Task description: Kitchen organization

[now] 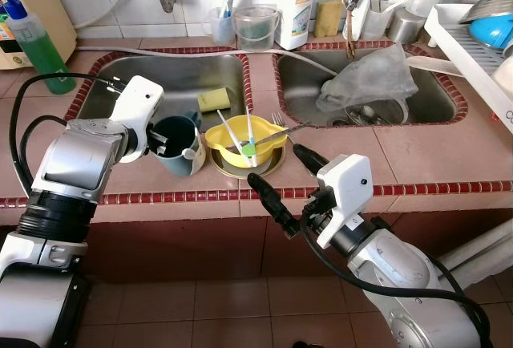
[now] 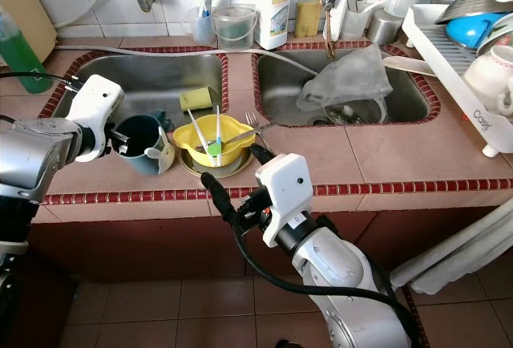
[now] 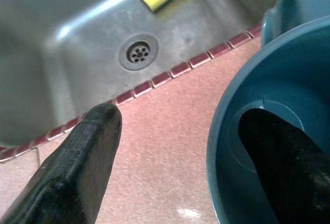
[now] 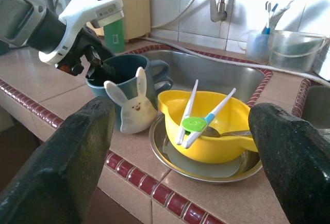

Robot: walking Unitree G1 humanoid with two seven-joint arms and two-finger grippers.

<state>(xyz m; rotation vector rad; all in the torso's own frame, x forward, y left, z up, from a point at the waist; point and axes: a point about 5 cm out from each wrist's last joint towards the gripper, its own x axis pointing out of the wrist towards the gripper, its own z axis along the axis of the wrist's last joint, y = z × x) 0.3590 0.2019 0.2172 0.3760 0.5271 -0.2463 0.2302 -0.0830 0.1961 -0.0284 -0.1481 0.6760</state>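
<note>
The teal mug should be held next by its rim in my left gripper. That will let me carry the teal mug from the counter to the left sink.
A teal mug with a white bunny figure on its side stands on the pink tiled counter, in front of the left sink. My left gripper is open and straddles the mug's rim, with one finger inside the mug and the other finger outside. Beside the mug a yellow bowl sits on a metal plate. White training chopsticks and a spoon lie in the bowl. My right gripper is open at the counter's front edge, facing the bowl.
A yellow sponge lies in the left sink. The right sink holds a crumpled plastic bag. A dish rack stands at the far right and a green bottle at the far left. A detergent bottle and a plastic pail line the back wall.
</note>
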